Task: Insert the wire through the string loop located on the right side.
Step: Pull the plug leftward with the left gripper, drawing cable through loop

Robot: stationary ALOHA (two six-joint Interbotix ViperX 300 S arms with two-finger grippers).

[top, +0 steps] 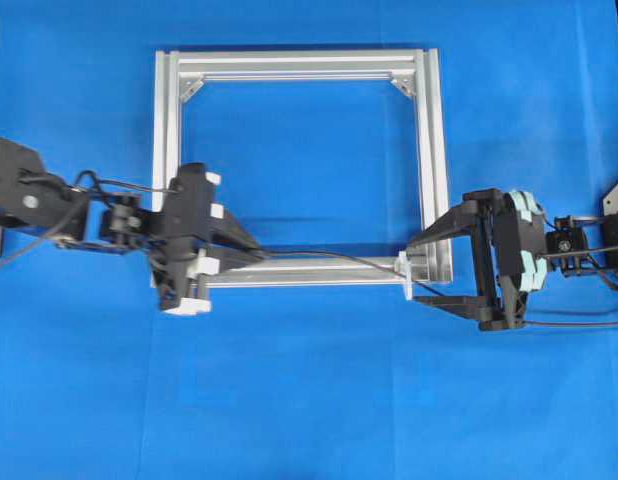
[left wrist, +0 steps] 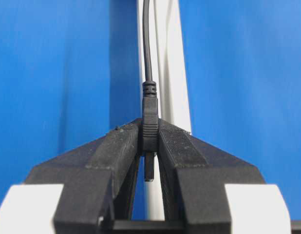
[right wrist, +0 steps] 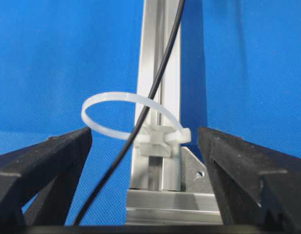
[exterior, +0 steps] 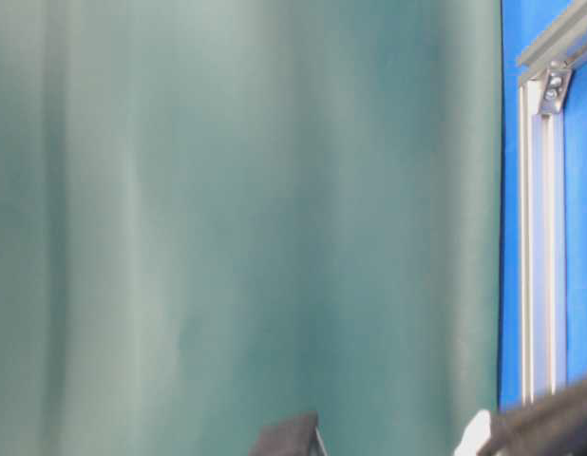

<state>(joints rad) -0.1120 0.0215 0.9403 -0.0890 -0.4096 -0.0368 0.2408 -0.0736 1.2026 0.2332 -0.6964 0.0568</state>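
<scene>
My left gripper should keep hold of the dark plug (left wrist: 150, 117) for now, and needs to pull it about 12 cm back toward the arm's base and lower it about 4 cm before letting go. The plug hangs above the silver bar (left wrist: 176, 83) in the left wrist view.
My left gripper (top: 259, 255) (left wrist: 150, 131) is shut on the dark plug (left wrist: 150, 122) of the wire (top: 339, 258) (left wrist: 146, 39), over the silver frame's near bar, about a third of the way along from its left end. The plug's short tip points back toward the wrist. From there the wire (right wrist: 160, 73) runs right along the bar and crosses the white cable-tie loop (top: 405, 272) (right wrist: 111, 96) at the frame's near right corner. It trails on past my right arm. My right gripper (top: 417, 268) (right wrist: 144, 141) is open, its fingers either side of the loop and touching nothing.
The square aluminium frame (top: 289, 65) (exterior: 540, 237) lies flat on the blue cloth, with a triangular bracket (right wrist: 194, 170) in its corner just below the loop. The table-level view is mostly filled by a blurred green surface.
</scene>
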